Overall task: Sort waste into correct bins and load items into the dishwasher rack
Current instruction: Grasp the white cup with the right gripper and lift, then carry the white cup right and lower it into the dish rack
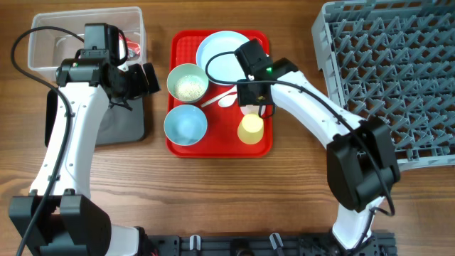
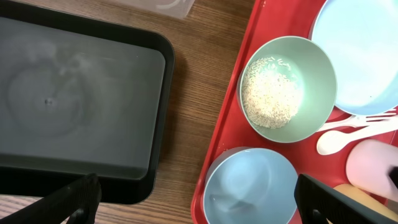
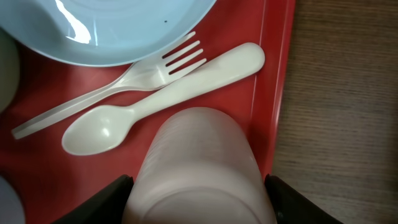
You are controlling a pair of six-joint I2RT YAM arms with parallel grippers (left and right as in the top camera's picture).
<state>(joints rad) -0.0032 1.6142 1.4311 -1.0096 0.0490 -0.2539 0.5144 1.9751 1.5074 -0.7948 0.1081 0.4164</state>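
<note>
My right gripper is pressing one finger on each side of the cup. If I lifted the gripper now, the white cup (image 1: 250,110) (image 3: 199,162) would come up off the red tray.
The white cup (image 1: 250,110) stands upside down on the right of the red serving tray (image 1: 178,43). My right gripper (image 3: 198,202) has a finger pressed on each side of the cup (image 3: 199,162). A white spoon (image 3: 161,102) and fork (image 3: 124,84) lie just beyond it, below the pale blue plate (image 1: 220,53). A pale green bowl (image 1: 188,82) holds white rice grains (image 2: 267,99). An empty pale blue bowl (image 1: 185,124) sits below it. My left gripper (image 2: 199,205) is wide open and empty, above the gap between the black tray (image 2: 74,93) and the empty bowl (image 2: 249,186).
A yellow cup (image 1: 250,129) stands right below the white cup. The clear tub (image 1: 43,50) at the back left holds a red wrapper (image 1: 134,48). The grey dishwasher rack (image 1: 384,71) fills the right side. The black tray (image 1: 121,128) lies under my left arm.
</note>
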